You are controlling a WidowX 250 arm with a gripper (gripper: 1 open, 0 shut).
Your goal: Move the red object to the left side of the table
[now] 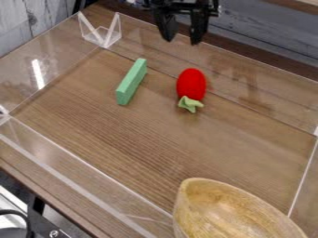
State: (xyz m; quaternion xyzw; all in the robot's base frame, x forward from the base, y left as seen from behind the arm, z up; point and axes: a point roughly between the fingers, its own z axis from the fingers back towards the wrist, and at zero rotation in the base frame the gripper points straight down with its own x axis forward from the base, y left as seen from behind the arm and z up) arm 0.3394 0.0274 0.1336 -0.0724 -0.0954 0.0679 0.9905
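My gripper is about to grab the strawberry-shaped toy by its red body (191,84). The leafy green end will stay free as the toy moves to the left side of the table.
The red object (191,85) is a matte strawberry-shaped toy with a pale green leafy end pointing toward the camera. It lies free on the brown wood-grain table (162,139), right of the middle. My gripper (181,34) hangs above and behind it, near the top edge of the view. Its two dark fingers are spread apart with nothing between them. A clear gap separates the gripper from the toy.
A flat green block (130,81) lies just left of the red toy. A round wooden bowl (233,216) fills the near right corner. Low clear acrylic walls (56,177) border the table, with a clear stand (99,31) at the back left.
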